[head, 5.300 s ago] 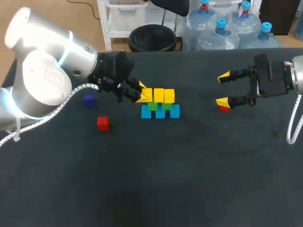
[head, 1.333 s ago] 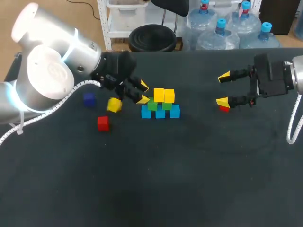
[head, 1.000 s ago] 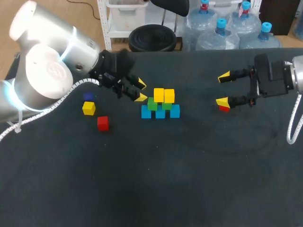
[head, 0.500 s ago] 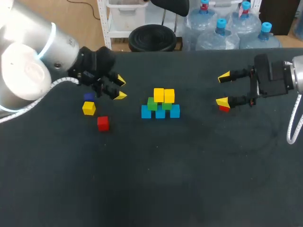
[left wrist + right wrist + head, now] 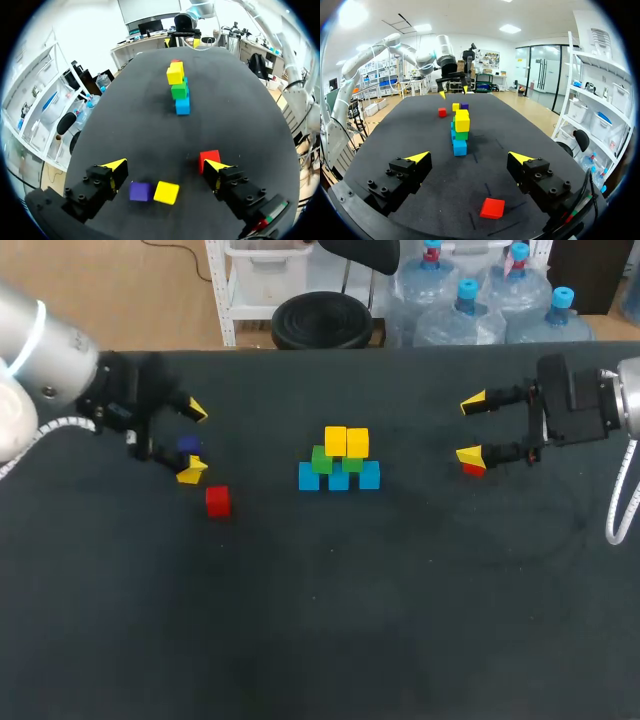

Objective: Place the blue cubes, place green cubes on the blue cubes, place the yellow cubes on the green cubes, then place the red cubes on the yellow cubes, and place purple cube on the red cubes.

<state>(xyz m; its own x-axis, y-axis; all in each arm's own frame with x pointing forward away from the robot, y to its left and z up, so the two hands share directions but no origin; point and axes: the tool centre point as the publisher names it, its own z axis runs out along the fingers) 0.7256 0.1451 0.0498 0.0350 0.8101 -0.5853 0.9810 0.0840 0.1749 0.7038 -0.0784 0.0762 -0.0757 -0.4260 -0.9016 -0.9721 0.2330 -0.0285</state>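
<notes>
The loose yellow cube's bottom needs to stay free to rest on the green cube (image 5: 321, 460) (image 5: 179, 91). My left gripper will next grab the loose yellow cube by its two upright sides.
Mid-table stands the stack (image 5: 340, 462): three blue cubes, two green on them, two yellow on top; from the left wrist it shows far ahead as the stack (image 5: 178, 86). A loose yellow cube (image 5: 166, 192) and the purple cube (image 5: 140, 191) lie side by side on the table between the wide-apart fingers of my left gripper (image 5: 165, 165), untouched. One red cube (image 5: 209, 159) lies a little beyond one finger's tip. My left gripper (image 5: 192, 442) is open at the table's left. My right gripper (image 5: 472, 428) is open, hanging over the other red cube (image 5: 492, 208).
The red cube (image 5: 218, 501) on the left lies just in front of the left gripper. The other red cube (image 5: 474, 469) peeks out under the right gripper's lower tip. Dark cloth covers the table (image 5: 330, 620), bare across the front half.
The third yellow cube came off the stack and landed by the purple cube. My left gripper drew back leftward from the stack to those cubes and opened wide. The right arm stayed still.
</notes>
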